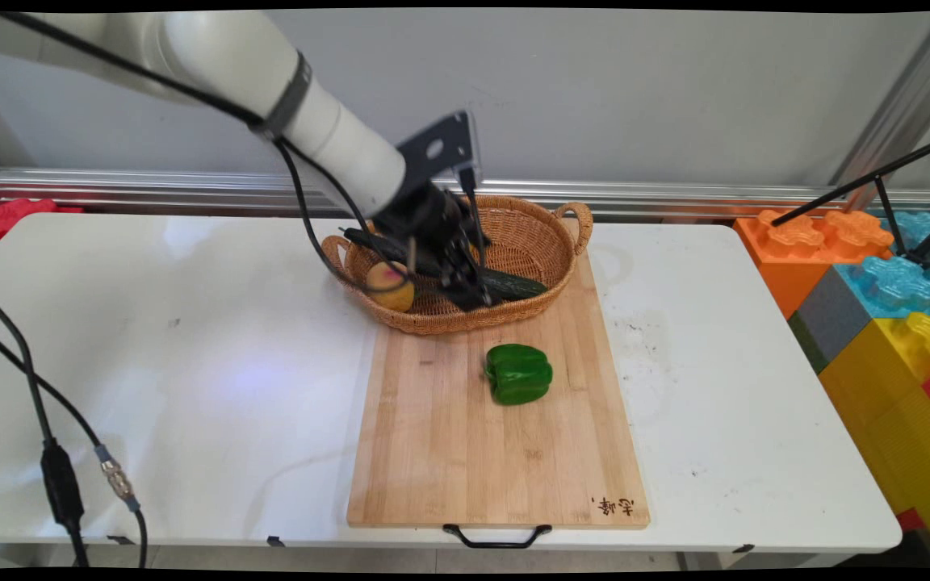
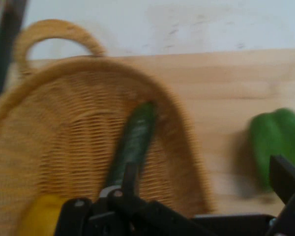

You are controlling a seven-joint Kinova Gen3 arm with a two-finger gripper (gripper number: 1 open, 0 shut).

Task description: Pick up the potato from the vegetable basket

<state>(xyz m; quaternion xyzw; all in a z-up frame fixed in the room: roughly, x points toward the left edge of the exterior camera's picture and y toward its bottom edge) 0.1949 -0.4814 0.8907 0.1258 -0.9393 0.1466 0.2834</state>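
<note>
The yellow fruit needs to be lifted from the basket, so my gripper needs to grab the fruit's rounded sides next.
My gripper (image 1: pixel 471 292) hangs above the woven basket (image 1: pixel 433 323), over its near rim, and a dark green cucumber (image 1: pixel 517 284) lies along the basket's floor. In the hand view the gripper (image 2: pixel 206 172) is open and its fingers grasp nothing. In the hand view the left finger (image 2: pixel 130 174) is over the cucumber (image 2: pixel 136 135) and the right finger (image 2: pixel 285 177) shows against the green pepper beyond the basket's rim (image 2: pixel 187 147). A yellow-red fruit (image 1: pixel 391 286) rests in the basket's near left part, and the yellow item (image 2: pixel 37 216) in the hand view is a different one, farther back in the basket.
The basket stands on the far end of a wooden cutting board (image 1: pixel 449 452). A green bell pepper (image 1: pixel 518 373) lies on the board in front of it. Black cables (image 1: pixel 53 452) hang at the left. Coloured foam blocks (image 1: pixel 885 298) are stacked to the right of the table.
</note>
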